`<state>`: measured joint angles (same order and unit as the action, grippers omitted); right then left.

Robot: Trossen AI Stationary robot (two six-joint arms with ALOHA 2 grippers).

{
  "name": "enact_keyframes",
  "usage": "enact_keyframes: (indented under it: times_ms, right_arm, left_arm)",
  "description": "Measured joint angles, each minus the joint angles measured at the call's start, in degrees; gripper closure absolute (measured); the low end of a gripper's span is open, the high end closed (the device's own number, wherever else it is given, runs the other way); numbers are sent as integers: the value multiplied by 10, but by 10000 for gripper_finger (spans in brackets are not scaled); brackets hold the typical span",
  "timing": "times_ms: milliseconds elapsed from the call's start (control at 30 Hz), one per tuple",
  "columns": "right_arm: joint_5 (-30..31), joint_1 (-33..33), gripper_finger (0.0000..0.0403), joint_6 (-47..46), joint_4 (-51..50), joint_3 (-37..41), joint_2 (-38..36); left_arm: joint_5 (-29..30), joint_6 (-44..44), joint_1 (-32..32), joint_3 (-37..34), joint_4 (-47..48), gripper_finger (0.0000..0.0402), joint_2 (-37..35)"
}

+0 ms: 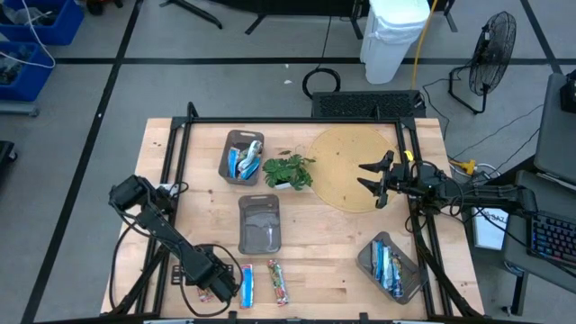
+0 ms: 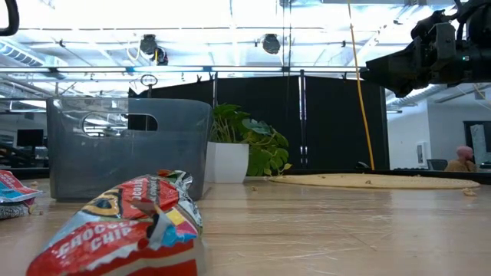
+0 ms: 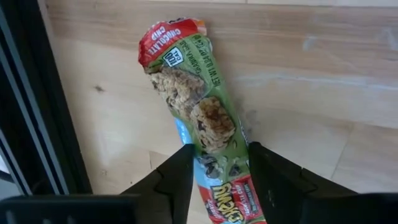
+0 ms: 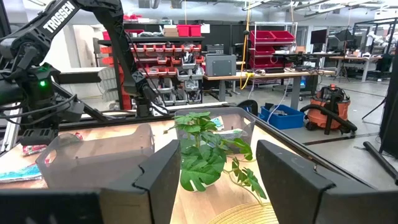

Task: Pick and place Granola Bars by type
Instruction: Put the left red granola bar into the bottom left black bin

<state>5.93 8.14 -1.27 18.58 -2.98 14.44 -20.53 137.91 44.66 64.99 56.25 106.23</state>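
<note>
The left gripper grabs this granola bar by the middle of its wrapper (image 3: 221,163) next, to sort it.
In the left wrist view a granola bar (image 3: 199,106) lies flat on the wooden table. Its wrapper is red at the far end, green in the middle and blue toward the fingers. My left gripper (image 3: 221,149) is open, pointing steeply down, one finger on each long side of the bar. The high view puts this gripper (image 1: 229,292) at the table's near left, beside a bluish bar (image 1: 247,286) and a red-green bar (image 1: 278,282). My right gripper (image 1: 373,180) waits open and level, high above the round board (image 1: 346,162). My left gripper has a finger (image 3: 180,177) along each long side of the bar's blue part (image 3: 217,165), coming from above and lying across the bar. The bar lies flat on the table. I cannot tell whether the fingers touch it.
A grey tray (image 1: 227,162) at the far left holds bluish bars. Another tray (image 1: 259,241) stands mid-table. A third tray (image 1: 371,261) at the near right holds more bars. A small potted plant (image 1: 288,171) stands by the round board. A dark frame rail (image 3: 37,124) runs close beside my left gripper.
</note>
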Motion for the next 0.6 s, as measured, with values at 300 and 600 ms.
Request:
enact_keyframes:
  times_ms: [300, 600]
  right_arm:
    - [0, 0, 202, 0, 0, 0, 0]
    - [0, 0, 202, 0, 0, 0, 0]
  left_arm:
    - [13, -12, 0, 0, -6, 299, 0]
    - [40, -33, 0, 0, -8, 390, -1]
